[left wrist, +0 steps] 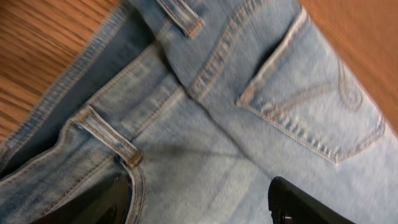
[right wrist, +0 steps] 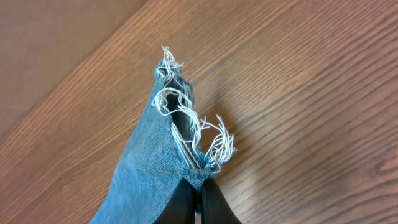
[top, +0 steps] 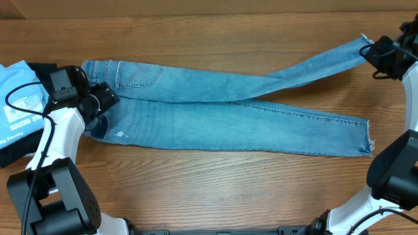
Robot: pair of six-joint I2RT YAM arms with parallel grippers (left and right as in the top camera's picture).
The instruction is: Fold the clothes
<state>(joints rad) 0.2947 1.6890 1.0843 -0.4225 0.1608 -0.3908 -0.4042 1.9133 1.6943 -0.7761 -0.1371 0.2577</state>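
Note:
My left gripper grabs the jeans' waistband at the belt loop [left wrist: 109,137] near the back pocket next, opposite the held hem. This grasp is there to straighten the jeans for folding.
The light-wash blue jeans [top: 215,111] lie flat across the wooden table, waistband at the left and legs running right. The near leg ends in a frayed hem [top: 369,137]. The far leg angles up to the back right. My right gripper [top: 373,49] is shut on that leg's frayed hem [right wrist: 186,134], pinching the denim between its fingertips [right wrist: 200,190] well above the wood. My left gripper [top: 104,104] hovers over the waist end. In the left wrist view its fingers [left wrist: 199,205] are spread open over the denim below a belt loop [left wrist: 109,137] and a back pocket [left wrist: 311,99], holding nothing.
A light blue T-shirt with white print [top: 16,104] lies on black folded garments [top: 39,68] at the left edge, right beside the left arm. Bare wooden table [top: 215,189] runs in front of the jeans and behind them.

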